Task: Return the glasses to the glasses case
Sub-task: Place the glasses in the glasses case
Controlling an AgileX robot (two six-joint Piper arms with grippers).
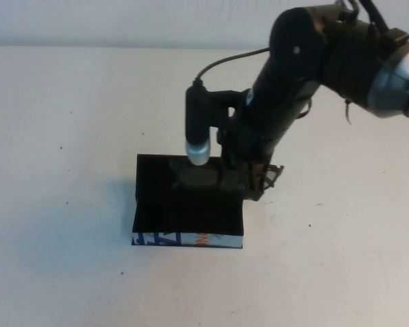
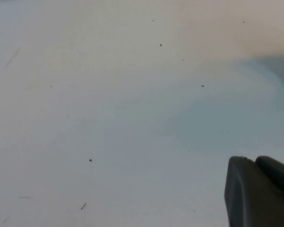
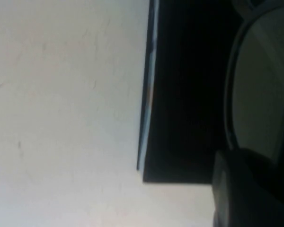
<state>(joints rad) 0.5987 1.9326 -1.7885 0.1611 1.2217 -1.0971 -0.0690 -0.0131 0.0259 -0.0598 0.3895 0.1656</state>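
Observation:
The glasses point(image 1: 195, 174) still hang above the black lining, short of the printed front side, so it's too early for my right gripper to let go of them. It should first lower them about 9 cm and bring them about 6 cm across, into the part of the case just behind that printed side.
The glasses case point(image 1: 185, 212) lies open mid-table, with black lining and a white front side printed in blue and orange. My right gripper point(image 1: 244, 178) hangs over the case's far right part, shut on the dark-rimmed glasses point(image 1: 195, 174). The glasses sit low over the black lining, and one temple sticks out past the case's right edge. In the right wrist view a lens of the glasses point(image 3: 261, 85) shows over the case's black inside point(image 3: 189, 94), beside a dark finger point(image 3: 239, 189). My left gripper point(image 2: 258, 163) is out of the high view, shut and empty over bare table.
The white table point(image 1: 68, 136) spreads on all sides of the case. The right arm and its wrist camera point(image 1: 198, 129) hide the case's far right corner. Nothing else stands on the table.

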